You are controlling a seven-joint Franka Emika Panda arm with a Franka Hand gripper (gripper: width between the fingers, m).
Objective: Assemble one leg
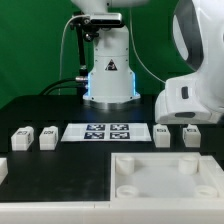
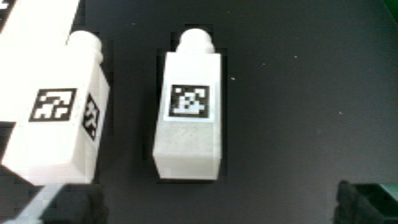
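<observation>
My gripper will next grab the leg by its plain square end. The leg's rounded peg then stays free to go into the panel's corner hole.
In the wrist view a white leg with a square marker tag lies on the black table, in line with the gap between my fingers. A second leg lies beside it, apart from it. My gripper is open and empty above them; only the dark fingertips show at the frame's corners. In the exterior view two legs lie at the right under the arm's white hand. Its fingers cannot be made out there. Two more legs lie at the left.
The marker board lies between the two pairs of legs. A large white panel with corner holes lies at the front. Another white part shows at the left edge. The robot base stands behind.
</observation>
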